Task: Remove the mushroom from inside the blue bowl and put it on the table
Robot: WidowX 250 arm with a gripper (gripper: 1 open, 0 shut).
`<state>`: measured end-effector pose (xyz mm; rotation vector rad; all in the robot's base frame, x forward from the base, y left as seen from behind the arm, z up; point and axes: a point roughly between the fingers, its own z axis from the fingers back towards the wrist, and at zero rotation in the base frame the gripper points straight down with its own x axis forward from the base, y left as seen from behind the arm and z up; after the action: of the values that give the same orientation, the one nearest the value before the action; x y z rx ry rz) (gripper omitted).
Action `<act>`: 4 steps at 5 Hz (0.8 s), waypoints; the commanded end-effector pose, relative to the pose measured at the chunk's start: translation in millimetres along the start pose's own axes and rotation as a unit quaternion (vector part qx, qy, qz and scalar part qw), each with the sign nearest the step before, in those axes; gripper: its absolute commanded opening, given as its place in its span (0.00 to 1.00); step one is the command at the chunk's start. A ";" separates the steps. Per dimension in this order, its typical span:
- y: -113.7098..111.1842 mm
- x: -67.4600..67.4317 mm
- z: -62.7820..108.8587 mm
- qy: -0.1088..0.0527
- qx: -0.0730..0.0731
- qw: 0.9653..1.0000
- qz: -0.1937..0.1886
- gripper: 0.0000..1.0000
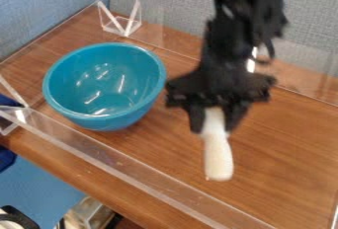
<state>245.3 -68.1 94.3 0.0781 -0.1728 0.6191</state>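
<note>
The lower end of the white stalk (218, 172) hangs above the wood, so it's too early to let go. My gripper should keep hold of the mushroom and lower it about 7 cm first, toward the table.
The blue bowl (103, 85) sits at the left of the table (284, 164), and nothing shows inside it but reflections. My black gripper (216, 114) hangs to the right of the bowl, over the middle of the table, shut on the mushroom (216, 156). The cream-white stalk points down and toward the front from between the fingers, and its end is still above the wood. The cap is hidden by the fingers. The picture is blurred around the arm.
Low clear acrylic walls (132, 169) edge the tabletop, with a clear bracket (122, 20) at the back left corner. Bare wood lies to the right of the gripper. A blue-grey wall stands behind.
</note>
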 end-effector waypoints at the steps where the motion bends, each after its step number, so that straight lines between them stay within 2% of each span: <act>1: -19.6 -14.6 -13.9 -0.015 -0.018 0.997 -0.067 0.00; 2: -34.0 -23.6 -33.9 -0.028 -0.029 0.993 -0.108 0.00; 3: -39.4 -26.8 -52.5 -0.029 -0.039 0.991 -0.122 0.00; 4: -19.3 -15.3 -65.5 -0.026 -0.037 0.995 -0.092 0.00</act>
<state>251.6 -91.5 30.7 0.0290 -0.2457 0.4071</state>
